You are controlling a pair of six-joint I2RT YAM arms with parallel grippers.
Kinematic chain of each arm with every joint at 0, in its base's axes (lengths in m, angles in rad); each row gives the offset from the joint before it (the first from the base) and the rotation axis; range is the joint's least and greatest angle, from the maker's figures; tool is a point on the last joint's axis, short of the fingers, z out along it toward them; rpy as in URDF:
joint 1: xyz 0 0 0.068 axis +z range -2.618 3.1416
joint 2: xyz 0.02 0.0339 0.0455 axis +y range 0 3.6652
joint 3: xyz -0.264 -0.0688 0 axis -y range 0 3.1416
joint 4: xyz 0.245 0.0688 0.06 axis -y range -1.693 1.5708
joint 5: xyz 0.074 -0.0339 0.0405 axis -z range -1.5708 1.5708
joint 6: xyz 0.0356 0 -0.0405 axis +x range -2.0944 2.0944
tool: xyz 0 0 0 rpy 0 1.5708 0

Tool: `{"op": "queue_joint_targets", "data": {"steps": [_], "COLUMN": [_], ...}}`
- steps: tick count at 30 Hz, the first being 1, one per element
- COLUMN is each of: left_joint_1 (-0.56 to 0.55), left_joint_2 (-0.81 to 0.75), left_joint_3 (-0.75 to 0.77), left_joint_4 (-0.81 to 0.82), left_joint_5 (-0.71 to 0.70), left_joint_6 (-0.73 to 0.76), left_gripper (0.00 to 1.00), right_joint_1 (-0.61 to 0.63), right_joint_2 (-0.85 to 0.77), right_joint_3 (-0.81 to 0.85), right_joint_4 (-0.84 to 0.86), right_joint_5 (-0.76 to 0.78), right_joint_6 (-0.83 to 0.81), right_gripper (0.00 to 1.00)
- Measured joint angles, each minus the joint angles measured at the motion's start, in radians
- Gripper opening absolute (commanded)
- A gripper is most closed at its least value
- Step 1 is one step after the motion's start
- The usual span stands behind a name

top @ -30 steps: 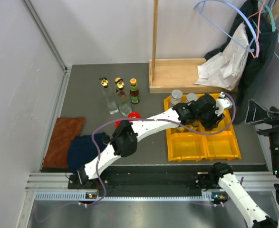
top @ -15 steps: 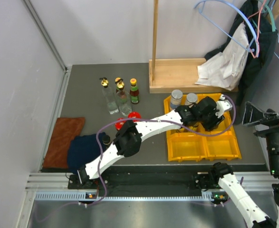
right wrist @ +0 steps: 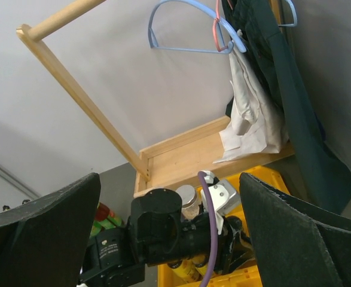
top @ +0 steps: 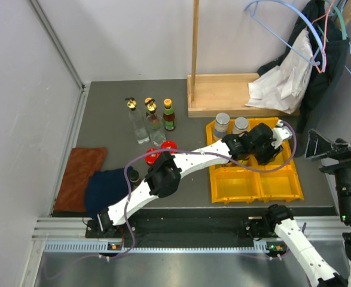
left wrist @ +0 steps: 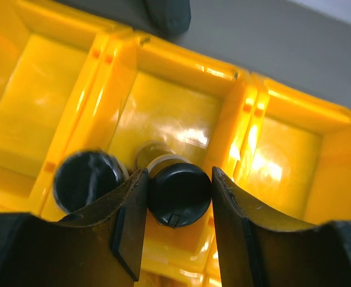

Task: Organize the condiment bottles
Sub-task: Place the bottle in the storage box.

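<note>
The small dark bottle has its lower end inside the section of the yellow bin and would land there, so my left gripper releases it now.
My left gripper (left wrist: 179, 173) is shut on the black cap of a small dark bottle (left wrist: 180, 196) standing in a compartment of the yellow bin (left wrist: 163, 113). A second black-capped bottle (left wrist: 85, 179) stands just to its left. From above, the left gripper (top: 263, 143) reaches over the bin's back row, beside two silver-lidded jars (top: 222, 122). Two clear gold-stoppered bottles (top: 138, 122), a dark bottle (top: 168, 116) and two red-lidded jars (top: 169, 145) stand on the table to the left. My right gripper (right wrist: 169, 227) is open and holds nothing, raised at the far right.
A wooden rack (top: 223, 95) stands behind the yellow bin (top: 256, 182), with clothes and hangers (top: 310, 60) at its right. A brown cloth (top: 79, 176) and a blue cloth (top: 106, 188) lie at the near left, a small dark bottle (top: 133, 175) beside them.
The left arm's elbow has shifted a little to the right and the gripper has moved slightly over the bin, still gripping the bottle. The right gripper stays open.
</note>
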Motion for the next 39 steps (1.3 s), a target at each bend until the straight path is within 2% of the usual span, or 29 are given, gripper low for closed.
{"op": "queue_joint_targets", "data": {"steps": [3,8,10,13,14,20,24,33,39], "left_joint_1": [0.0,0.0,0.0,0.0,0.0,0.0,0.0,0.0,-0.005], "left_joint_2": [0.006,0.006,0.007,0.007,0.007,0.007,0.006,0.006,0.002], "left_joint_3": [0.002,0.002,0.002,0.002,0.002,0.002,0.002,0.002,0.002], "left_joint_4": [0.018,0.018,0.018,0.018,0.018,0.018,0.019,0.018,0.017], "left_joint_5": [-0.005,-0.01,-0.01,-0.01,-0.01,-0.009,-0.004,0.024,0.024], "left_joint_6": [0.0,0.003,0.005,0.007,0.007,0.008,-0.001,-0.027,-0.03], "left_gripper": [0.08,0.16,0.27,0.38,0.46,0.62,0.67,0.7,0.78], "right_joint_1": [0.0,0.0,0.0,0.0,0.0,0.0,0.0,0.0,0.0], "right_joint_2": [-0.001,-0.002,-0.002,-0.003,-0.004,-0.005,-0.005,-0.005,-0.005], "right_joint_3": [-0.006,-0.019,-0.019,-0.02,-0.019,-0.02,-0.02,-0.02,-0.02], "right_joint_4": [-0.003,-0.004,-0.004,-0.004,-0.004,-0.004,-0.004,-0.004,-0.01], "right_joint_5": [0.001,0.002,0.003,0.005,0.005,0.005,0.006,0.013,0.045], "right_joint_6": [0.0,0.0,0.0,0.0,0.0,0.0,0.0,0.0,0.002], "right_gripper": [0.98,0.98,0.98,0.98,0.98,0.98,0.98,0.98,0.98]}}
